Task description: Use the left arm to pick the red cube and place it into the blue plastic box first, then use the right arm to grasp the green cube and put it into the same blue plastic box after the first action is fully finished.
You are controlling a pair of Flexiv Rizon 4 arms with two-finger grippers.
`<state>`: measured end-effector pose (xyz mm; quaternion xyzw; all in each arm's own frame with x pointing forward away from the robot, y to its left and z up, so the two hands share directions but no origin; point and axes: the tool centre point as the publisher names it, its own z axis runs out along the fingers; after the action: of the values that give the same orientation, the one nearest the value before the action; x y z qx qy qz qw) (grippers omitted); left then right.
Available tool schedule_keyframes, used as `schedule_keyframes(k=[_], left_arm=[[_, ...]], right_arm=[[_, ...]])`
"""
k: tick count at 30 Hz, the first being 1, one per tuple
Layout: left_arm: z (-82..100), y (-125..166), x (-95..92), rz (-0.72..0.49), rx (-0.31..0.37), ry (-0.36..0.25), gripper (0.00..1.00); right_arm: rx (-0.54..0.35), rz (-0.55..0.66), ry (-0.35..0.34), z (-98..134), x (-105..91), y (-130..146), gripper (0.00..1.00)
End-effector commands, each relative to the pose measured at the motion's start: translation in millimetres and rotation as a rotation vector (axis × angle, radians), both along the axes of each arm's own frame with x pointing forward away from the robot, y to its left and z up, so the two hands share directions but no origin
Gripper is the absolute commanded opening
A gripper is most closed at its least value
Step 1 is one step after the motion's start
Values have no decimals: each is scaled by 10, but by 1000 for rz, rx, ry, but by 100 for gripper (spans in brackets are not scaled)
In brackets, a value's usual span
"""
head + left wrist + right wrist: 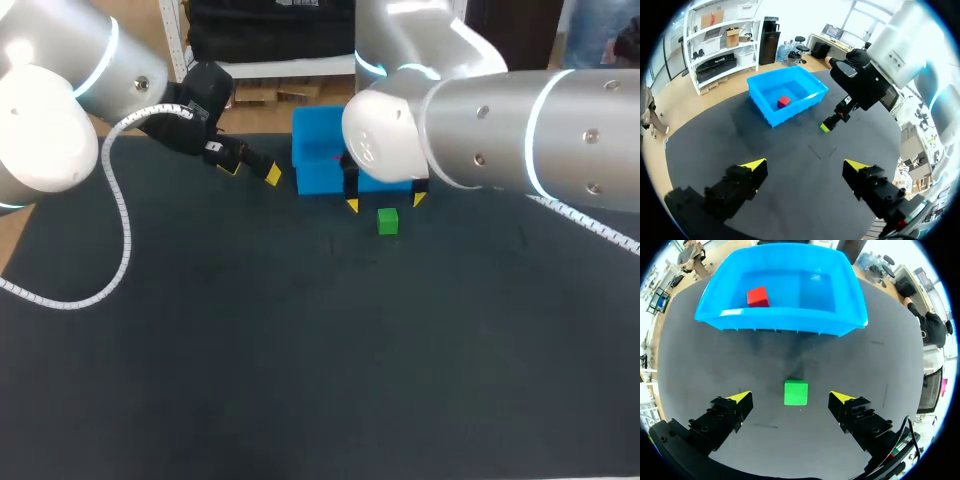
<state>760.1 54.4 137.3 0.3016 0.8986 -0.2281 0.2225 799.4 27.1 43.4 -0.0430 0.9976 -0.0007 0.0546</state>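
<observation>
I should next grab the green cube (387, 221) by its opposite sides with my right gripper, to add it to the blue plastic box.
The red cube (758, 296) (784, 101) lies inside the blue plastic box (785, 319) (771, 116) (312, 135). On the dark mat just in front of the box sits the green cube (387, 221) (796, 392) (825, 128). My right gripper (385, 203) (791, 398) hangs open right above the green cube, which shows between its yellow tips without touching them. My left gripper (251, 171) (807, 166) is open and empty, left of the box and above the mat.
The dark mat (300, 340) covers the table, with wide room in front of the cubes. A white coiled cable (120, 215) hangs from my left arm over the mat's left part. The right arm's big links hide part of the box in the head view.
</observation>
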Motion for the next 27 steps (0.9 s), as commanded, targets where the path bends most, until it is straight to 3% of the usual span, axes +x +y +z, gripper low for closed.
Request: schedule_keyframes(k=[1, 27], left_arm=[[-5, 10, -6, -2, -4, -3, 100], [-5, 10, -6, -2, -4, -3, 100]], right_arm=[[-1, -14, -13, -61, -36, -19, 100], [12, -54, -16, -323, -78, -74, 100]])
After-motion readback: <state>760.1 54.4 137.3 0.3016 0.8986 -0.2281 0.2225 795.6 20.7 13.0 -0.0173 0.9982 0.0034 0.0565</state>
